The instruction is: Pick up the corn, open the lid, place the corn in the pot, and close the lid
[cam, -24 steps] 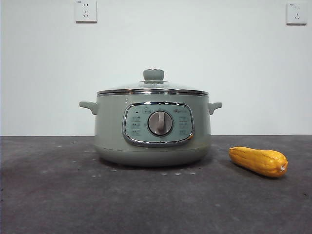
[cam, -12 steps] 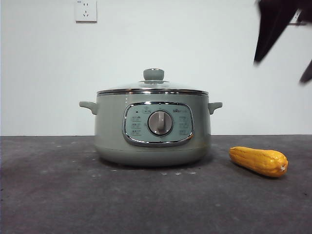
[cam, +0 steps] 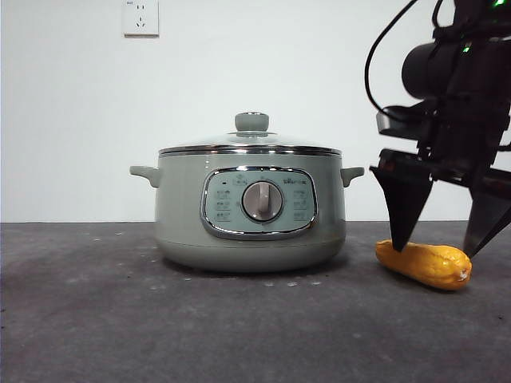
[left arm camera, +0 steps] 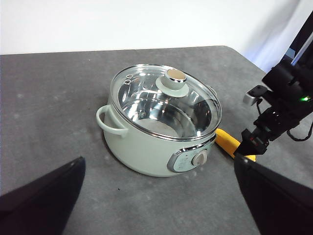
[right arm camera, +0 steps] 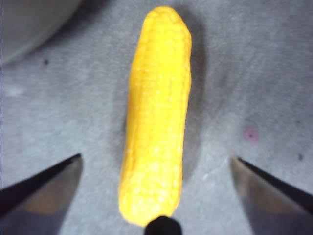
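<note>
The yellow corn has to get into the pot, so my right gripper will next grab the corn around its middle [cam: 423,263] [right arm camera: 155,122].
The sage-green pot [cam: 184,215] stands mid-table with the glass lid [cam: 200,146] shut on it. The yellow corn [cam: 427,263] lies on the table to the pot's right. My right gripper [cam: 433,252] is open and hangs just over the corn, one jaw at each side of it, tips near the table. In the right wrist view the corn [right arm camera: 156,112] lies lengthwise between the open jaws of the right gripper [right arm camera: 156,157]. My left gripper [left arm camera: 157,164] is open and empty, held high and back from the pot [left arm camera: 142,152], the lid [left arm camera: 166,100] and the corn [left arm camera: 226,141].
The grey table [cam: 96,319] runs to a white wall with two sockets, one of them at the upper left [cam: 140,17]. The table's right edge [left arm camera: 244,58] lies not far beyond the corn. The right arm's cable [cam: 375,56] loops above the corn.
The right arm has come down from the top right corner to just above the corn, with its jaws open either side of it. Pot, lid and corn have not moved.
</note>
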Tool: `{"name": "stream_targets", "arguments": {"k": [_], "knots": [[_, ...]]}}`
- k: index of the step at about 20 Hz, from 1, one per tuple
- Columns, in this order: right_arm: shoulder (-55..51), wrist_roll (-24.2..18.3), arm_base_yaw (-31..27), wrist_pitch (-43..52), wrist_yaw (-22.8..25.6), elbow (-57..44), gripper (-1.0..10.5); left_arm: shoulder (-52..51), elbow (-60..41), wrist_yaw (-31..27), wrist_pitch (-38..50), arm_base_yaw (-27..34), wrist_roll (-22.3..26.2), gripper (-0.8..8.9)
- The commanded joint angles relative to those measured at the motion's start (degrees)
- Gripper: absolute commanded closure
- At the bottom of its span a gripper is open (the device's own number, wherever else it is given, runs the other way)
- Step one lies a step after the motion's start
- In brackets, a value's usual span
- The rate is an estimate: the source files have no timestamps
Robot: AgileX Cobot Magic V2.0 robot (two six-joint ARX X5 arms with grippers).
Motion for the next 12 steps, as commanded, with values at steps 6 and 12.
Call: {"name": "stream_targets", "arguments": {"k": [6,12], "knots": [[3.9,0.1,0.3,1.1,0.4,-0.1,9.1,0.2,0.1,0.3,-0.2,-0.2,0.2,2.38],[0.4,0.0,0.3,0.1,0.4,-0.1,9.6,0.3,0.1,0.3,-0.7,-0.2,0.2,2.39]]}}
